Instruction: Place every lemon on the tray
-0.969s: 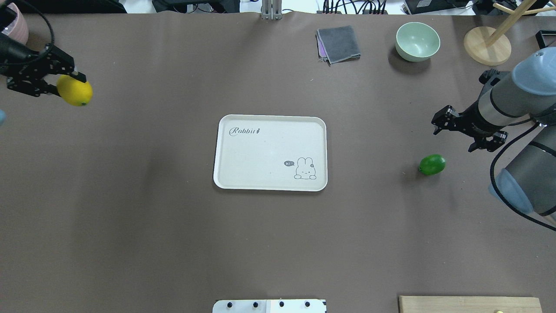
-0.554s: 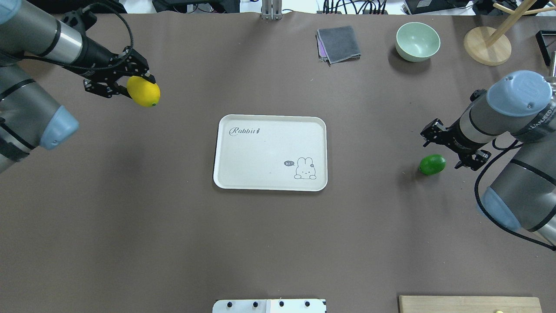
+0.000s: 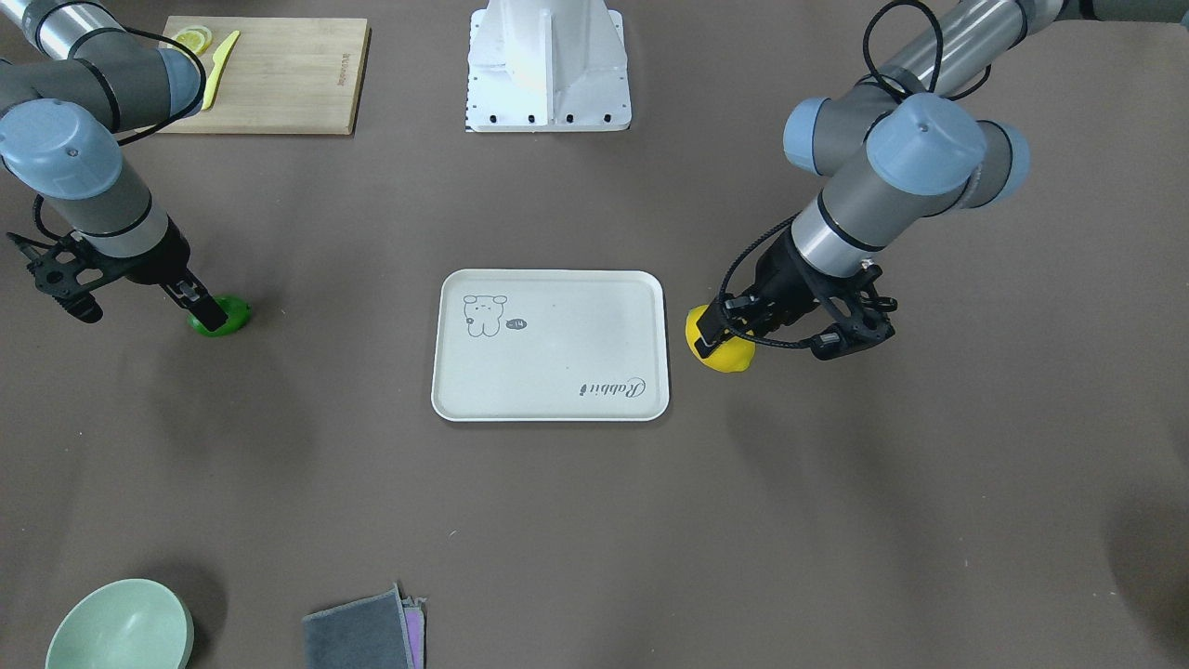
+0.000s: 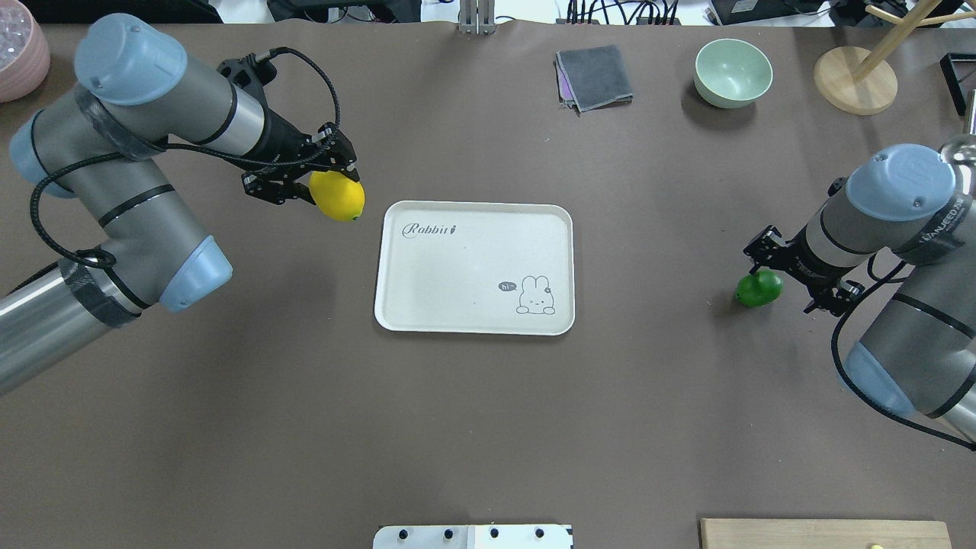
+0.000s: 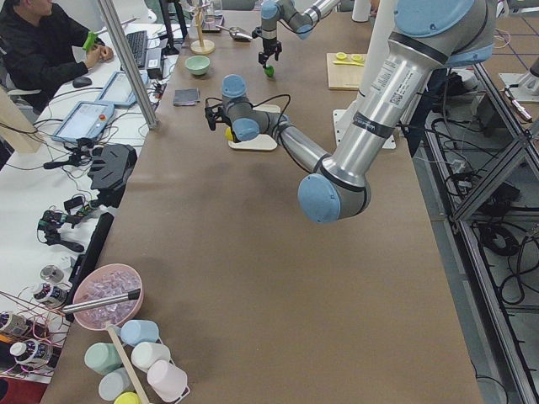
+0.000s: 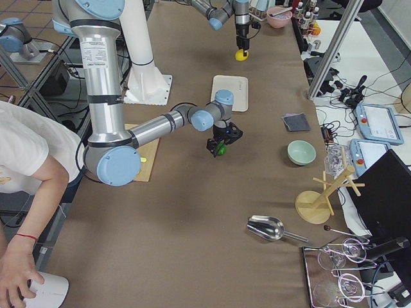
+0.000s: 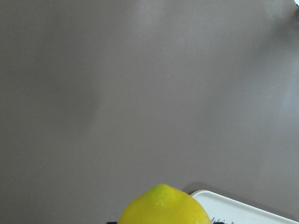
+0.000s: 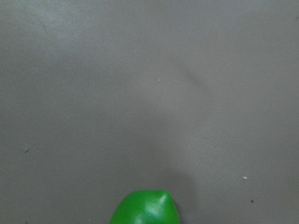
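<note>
My right gripper closes on the lemon next, since the fingertips reach down across the green lemon's middle and its ends show past them.
The cream tray lies bare at the table's middle. My left gripper is shut on the yellow lemon and holds it above the table, just off the tray's far-left corner. The lemon also shows in the front view and in the left wrist view, with the tray's corner beside it. The green lemon rests on the table to the right. My right gripper is open and lowered over it. The right wrist view shows the green lemon at its bottom edge.
A green bowl, a folded grey cloth and a wooden stand stand along the far edge. A pink bowl sits far left. A wooden cutting board with lemon slices lies near the robot base.
My left arm has carried the yellow lemon rightward from the table's left edge to the tray's corner. My right gripper has moved down and over the green lemon.
</note>
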Controlling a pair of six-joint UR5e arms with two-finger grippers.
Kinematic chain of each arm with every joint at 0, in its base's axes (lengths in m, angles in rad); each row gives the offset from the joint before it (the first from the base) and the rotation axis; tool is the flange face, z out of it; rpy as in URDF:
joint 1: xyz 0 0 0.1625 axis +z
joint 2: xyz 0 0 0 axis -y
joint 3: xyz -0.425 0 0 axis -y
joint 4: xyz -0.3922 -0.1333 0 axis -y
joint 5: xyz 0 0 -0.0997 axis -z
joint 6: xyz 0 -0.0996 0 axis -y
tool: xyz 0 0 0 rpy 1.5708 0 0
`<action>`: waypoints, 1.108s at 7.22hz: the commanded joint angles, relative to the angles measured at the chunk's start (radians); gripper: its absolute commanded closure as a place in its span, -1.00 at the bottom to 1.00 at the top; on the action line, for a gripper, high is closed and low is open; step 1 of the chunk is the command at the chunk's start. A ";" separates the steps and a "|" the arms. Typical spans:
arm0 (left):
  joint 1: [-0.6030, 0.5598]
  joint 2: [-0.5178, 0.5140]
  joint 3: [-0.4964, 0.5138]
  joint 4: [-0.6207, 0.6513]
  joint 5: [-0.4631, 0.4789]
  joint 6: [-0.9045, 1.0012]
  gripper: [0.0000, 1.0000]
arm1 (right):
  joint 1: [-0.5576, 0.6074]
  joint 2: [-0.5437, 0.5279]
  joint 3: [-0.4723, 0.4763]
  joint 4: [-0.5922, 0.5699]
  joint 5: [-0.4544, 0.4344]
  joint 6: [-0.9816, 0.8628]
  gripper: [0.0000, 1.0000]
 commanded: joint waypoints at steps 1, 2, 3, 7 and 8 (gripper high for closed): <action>0.021 -0.016 -0.004 0.015 0.027 -0.009 1.00 | -0.009 0.014 -0.012 0.000 -0.011 0.004 -1.00; 0.027 -0.016 -0.001 0.015 0.027 -0.009 1.00 | -0.017 0.014 -0.014 0.008 -0.013 0.002 -0.98; 0.029 -0.016 -0.001 0.015 0.027 -0.009 1.00 | -0.020 0.014 -0.011 0.008 -0.013 0.002 -0.38; 0.030 -0.039 -0.004 0.017 0.025 -0.027 1.00 | -0.001 0.046 0.036 0.005 0.002 -0.012 1.00; 0.032 -0.066 -0.006 0.020 0.024 -0.060 1.00 | -0.004 0.067 0.056 0.010 -0.010 -0.021 1.00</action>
